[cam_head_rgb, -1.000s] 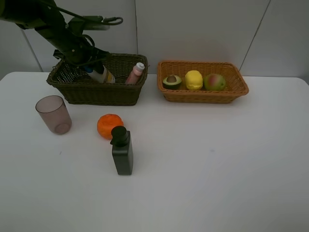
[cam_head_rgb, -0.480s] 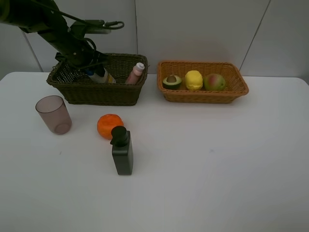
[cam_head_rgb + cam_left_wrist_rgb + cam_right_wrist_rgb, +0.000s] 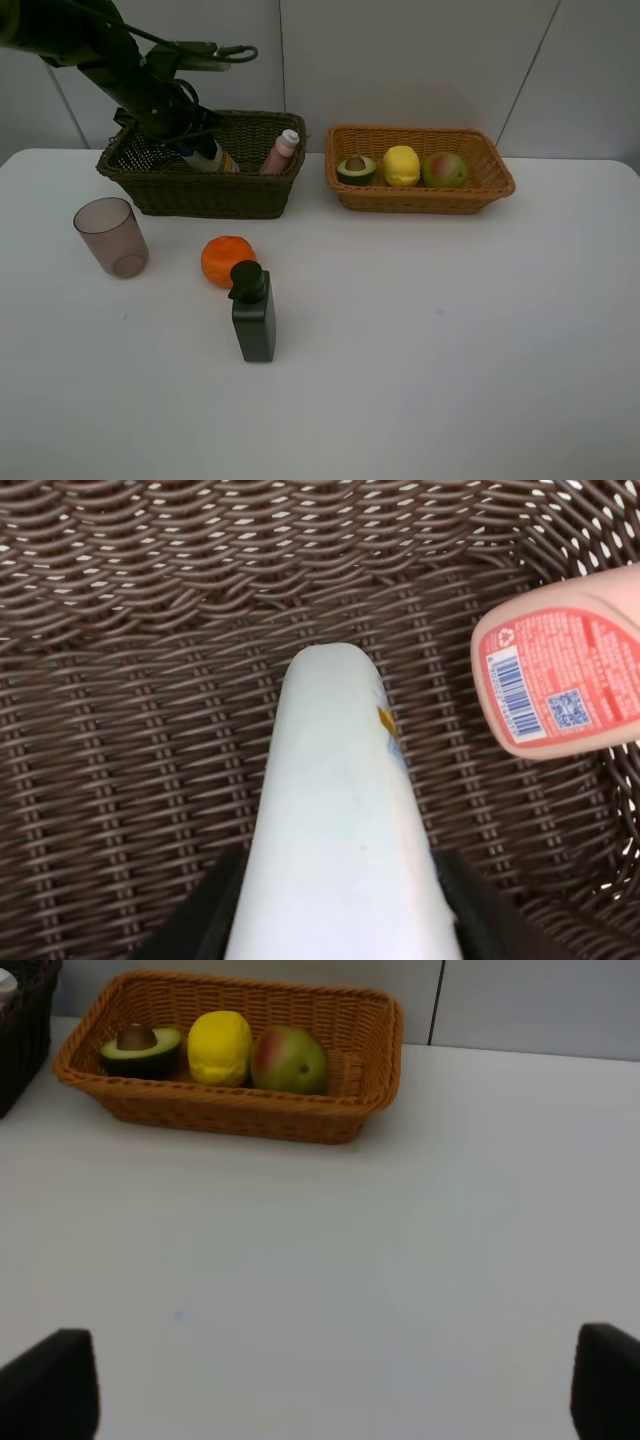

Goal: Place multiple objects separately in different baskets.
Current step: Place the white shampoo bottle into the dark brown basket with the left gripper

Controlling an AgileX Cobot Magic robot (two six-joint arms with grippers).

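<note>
My left gripper can release the bottle into the basket.
My left gripper (image 3: 186, 136) reaches down into the dark brown-green basket (image 3: 200, 197), shut on the white blue-capped bottle (image 3: 209, 157). In the left wrist view the bottle (image 3: 340, 810) runs out from between the dark fingers (image 3: 215, 910) over the basket floor (image 3: 150, 630), with the pink bottle (image 3: 560, 675) beside it. That pink bottle (image 3: 281, 150) leans on the basket's right end. My right gripper (image 3: 325, 1385) is open over bare table. On the table stand the mauve cup (image 3: 111, 236), the orange (image 3: 226, 260) and the black pump bottle (image 3: 254, 315).
The light orange-tan basket (image 3: 420, 201) at the back right holds the halved avocado (image 3: 355, 168), lemon (image 3: 401, 165) and mango (image 3: 444, 170); the right wrist view shows the same basket (image 3: 230, 1120). White table spreads in front and to the right.
My left arm shifted a little down over the dark basket, the white bottle moving with it. Everything else stayed put.
</note>
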